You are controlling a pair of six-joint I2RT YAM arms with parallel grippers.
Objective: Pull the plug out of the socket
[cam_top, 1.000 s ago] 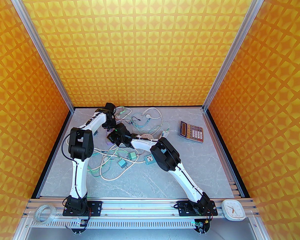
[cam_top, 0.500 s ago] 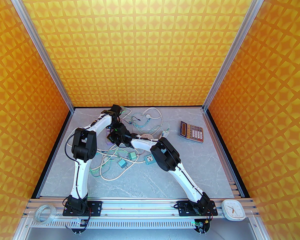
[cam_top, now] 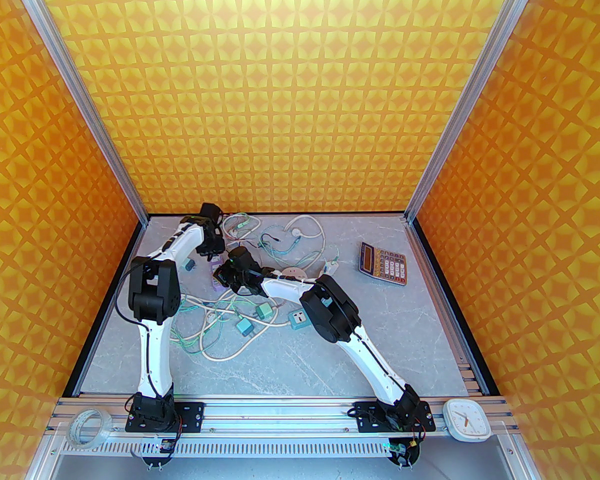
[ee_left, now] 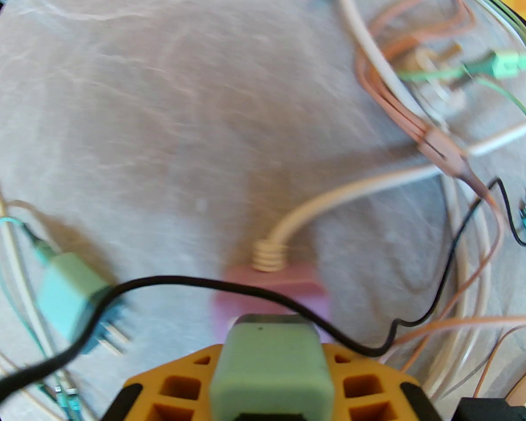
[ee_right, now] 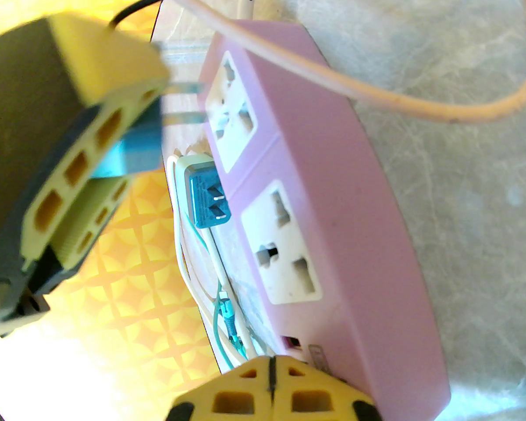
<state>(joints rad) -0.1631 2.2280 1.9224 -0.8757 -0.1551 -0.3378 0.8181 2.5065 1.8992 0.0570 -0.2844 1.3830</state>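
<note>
The plug would fall loose against the power strip if my left gripper opened now, because the plug's pins are outside the upper socket (ee_right: 230, 112). I should move my left gripper about 4 cm outward and about 3 cm down first, then let go of the plug.
A pink power strip (ee_right: 333, 217) lies on the grey table, also seen in the top view as the pink strip (cam_top: 218, 281). My left gripper (ee_right: 131, 143) is shut on a teal-green plug (ee_left: 269, 366). The plug's two prongs (ee_right: 184, 103) point at the strip's upper socket (ee_right: 230, 112), with their tips right at its face. The lower socket (ee_right: 282, 248) has nothing in it. My right gripper (ee_right: 269, 388) is shut, its yellow fingers together at the strip's near end. From above, the left gripper (cam_top: 211, 249) sits just left of the right gripper (cam_top: 228, 274).
Tangled white, green and brown cables (cam_top: 220, 318) spread around the strip. Loose green adapters (cam_top: 265, 310) and a teal power strip (cam_top: 298, 319) lie among them, another loose plug (ee_left: 65, 296) beside the pink strip. A calculator (cam_top: 383, 263) sits far right; clock (cam_top: 466, 420) and tape roll (cam_top: 89, 427) rest on the front rail.
The left arm first leaned right toward the strip, then swung back left, drawing the plug's prongs out to the face of the upper socket. The right arm stayed put.
</note>
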